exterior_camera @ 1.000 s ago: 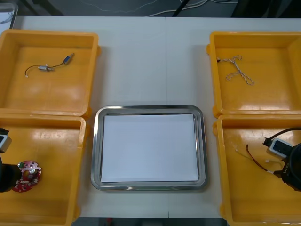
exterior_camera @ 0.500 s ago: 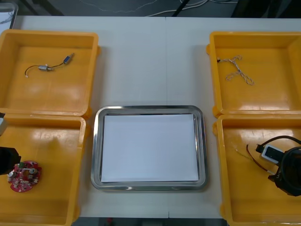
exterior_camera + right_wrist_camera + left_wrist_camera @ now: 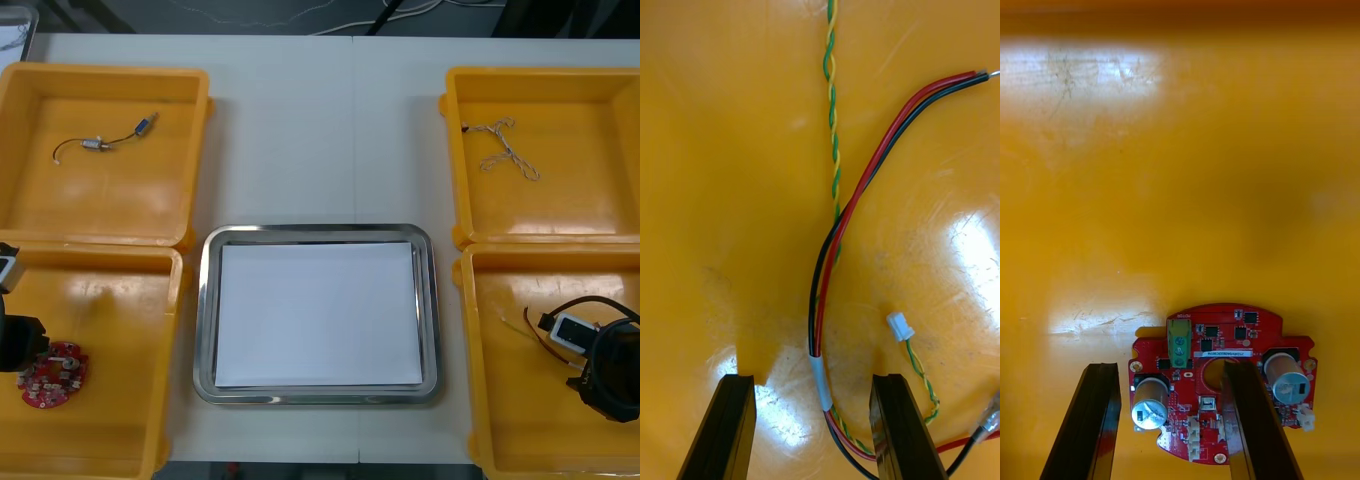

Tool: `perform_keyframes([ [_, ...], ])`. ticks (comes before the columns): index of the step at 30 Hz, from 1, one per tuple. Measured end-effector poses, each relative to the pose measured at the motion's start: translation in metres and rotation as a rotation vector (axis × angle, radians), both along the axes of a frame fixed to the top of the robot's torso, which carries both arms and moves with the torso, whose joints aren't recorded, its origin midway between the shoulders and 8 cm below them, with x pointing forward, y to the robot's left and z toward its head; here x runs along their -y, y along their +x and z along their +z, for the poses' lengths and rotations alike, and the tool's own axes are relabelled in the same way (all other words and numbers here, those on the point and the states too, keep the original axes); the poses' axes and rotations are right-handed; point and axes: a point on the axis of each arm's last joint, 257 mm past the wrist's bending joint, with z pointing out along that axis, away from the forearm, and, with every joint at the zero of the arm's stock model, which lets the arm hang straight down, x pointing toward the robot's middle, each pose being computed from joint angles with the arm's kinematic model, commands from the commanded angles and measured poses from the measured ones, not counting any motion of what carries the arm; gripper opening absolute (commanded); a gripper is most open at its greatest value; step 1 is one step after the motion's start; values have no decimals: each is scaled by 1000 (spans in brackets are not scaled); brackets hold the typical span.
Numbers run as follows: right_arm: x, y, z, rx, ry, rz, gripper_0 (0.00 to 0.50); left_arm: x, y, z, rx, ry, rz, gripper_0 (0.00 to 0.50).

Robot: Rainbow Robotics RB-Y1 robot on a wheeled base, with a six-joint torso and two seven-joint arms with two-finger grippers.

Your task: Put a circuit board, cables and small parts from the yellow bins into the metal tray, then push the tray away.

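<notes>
The red and black cable has its wires bunched together at its white sleeve (image 3: 821, 384), so my right gripper needs to grab the cable there next. The wires curve slack on both sides.
A round red circuit board (image 3: 48, 375) (image 3: 1217, 379) lies flat in the near left yellow bin (image 3: 110, 300). My left gripper (image 3: 1172, 420) is open low over the board: one half of the board lies between its fingers and one finger (image 3: 1251, 416) crosses the board's middle. In the near right yellow bin (image 3: 520, 430) lies a red and black cable (image 3: 836, 247) twisted up with a green and yellow one (image 3: 831, 112). My right gripper (image 3: 814, 424) is open astride the red and black cable at its white sleeve. The metal tray (image 3: 205, 330), white inside, holds nothing.
The far left bin (image 3: 100, 200) holds small metal parts on a thin wire (image 3: 100, 143). The far right bin (image 3: 560, 210) holds a pale twisted cable (image 3: 505, 150). A white connector (image 3: 899, 326) lies beside my right gripper's finger. Bare table stretches beyond the tray.
Both arms have come down into their near bins. The left gripper shifted back over the board; the right wrist moved slightly inward and toward the near edge.
</notes>
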Motion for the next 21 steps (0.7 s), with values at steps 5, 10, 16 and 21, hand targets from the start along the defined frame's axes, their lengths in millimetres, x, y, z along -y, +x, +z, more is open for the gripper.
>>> perform_keyframes([
  [5,-2,-1,-3,-4,-6,4,438,0,-1,-7,-21,-8,4,393],
  [10,-3,-3,-6,-10,-15,10,435,4,-1,-11,-33,-11,-4,387],
  [16,-1,-3,-8,-13,-30,11,406,8,4,-16,-48,-16,-11,377],
  [21,2,-1,-12,-9,-28,-1,338,8,6,-21,-60,-15,-12,370],
])
